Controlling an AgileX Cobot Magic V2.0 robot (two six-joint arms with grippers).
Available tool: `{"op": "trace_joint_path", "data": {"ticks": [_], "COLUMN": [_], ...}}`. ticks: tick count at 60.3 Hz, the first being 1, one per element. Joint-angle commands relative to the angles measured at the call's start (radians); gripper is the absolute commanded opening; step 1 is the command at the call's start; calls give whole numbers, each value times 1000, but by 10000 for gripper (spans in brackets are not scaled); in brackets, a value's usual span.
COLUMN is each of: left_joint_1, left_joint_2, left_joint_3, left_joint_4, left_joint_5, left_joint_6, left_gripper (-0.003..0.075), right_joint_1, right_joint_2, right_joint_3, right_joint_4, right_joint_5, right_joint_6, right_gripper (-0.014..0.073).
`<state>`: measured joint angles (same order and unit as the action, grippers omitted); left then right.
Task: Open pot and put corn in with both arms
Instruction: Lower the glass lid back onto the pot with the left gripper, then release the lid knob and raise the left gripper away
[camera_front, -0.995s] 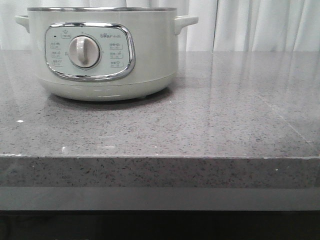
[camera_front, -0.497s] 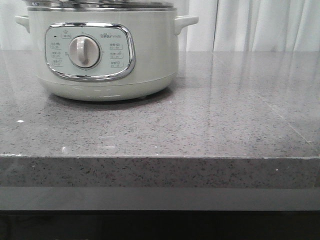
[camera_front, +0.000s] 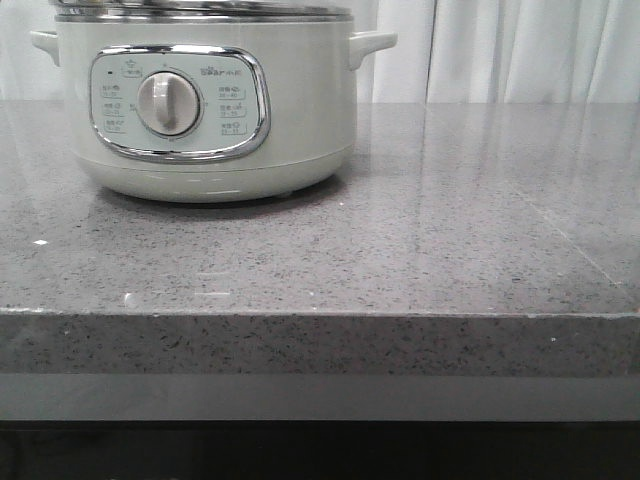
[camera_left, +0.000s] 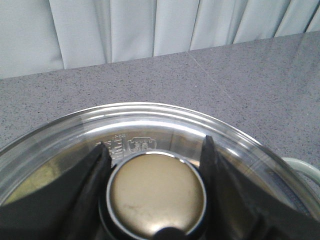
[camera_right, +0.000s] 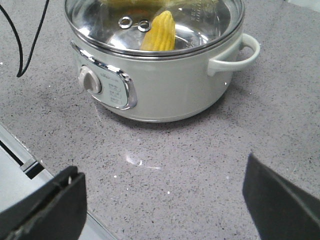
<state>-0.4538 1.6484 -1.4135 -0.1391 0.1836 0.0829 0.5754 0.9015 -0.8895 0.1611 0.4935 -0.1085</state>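
My left gripper should release the glass lid's knob now: the lid sits on the pot and would stay.
The pale cream-green pot stands at the back left of the grey table, and it also shows in the right wrist view. Its glass lid with a steel rim sits on the pot. The yellow corn lies inside, seen through the glass. My left gripper is shut on the lid's round metal knob, a black finger against each side. My right gripper is open and empty above the table in front of the pot. Neither gripper shows in the front view.
The speckled grey tabletop stretches to the right of the pot. Its front edge is close to my right gripper. A black cable hangs beside the pot. White curtains close off the back.
A second ago the pot's rim was bare in the front view. The lid has since come down onto the pot and now rests there.
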Motion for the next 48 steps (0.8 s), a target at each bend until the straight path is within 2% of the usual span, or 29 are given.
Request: {"op": "trace_joint_path", "data": {"ticks": [1, 32, 37, 43, 48], "left_joint_1": [-6, -6, -6, -6, -6], "left_joint_2": [-50, -26, -26, -29, -36], "left_joint_3": [-45, -45, -45, -45, -45], "left_joint_4": [-12, -26, -26, -26, -26], "left_joint_5": [-125, -116, -109, -109, -103], "left_joint_6": [-3, -7, -7, -7, -7], "left_gripper": [221, 230, 297, 465, 549], "right_joint_1": [-2, -2, -2, -2, -2], "right_joint_2": [-6, -6, -6, -6, -6], "right_joint_3": [-27, -27, -27, -27, -27], "right_joint_4": [-2, -2, -2, -2, -2], "right_joint_5": [-72, -72, -72, -72, -72], "right_joint_6": [-7, -7, -7, -7, -7], "right_gripper": [646, 646, 646, 646, 646]}}
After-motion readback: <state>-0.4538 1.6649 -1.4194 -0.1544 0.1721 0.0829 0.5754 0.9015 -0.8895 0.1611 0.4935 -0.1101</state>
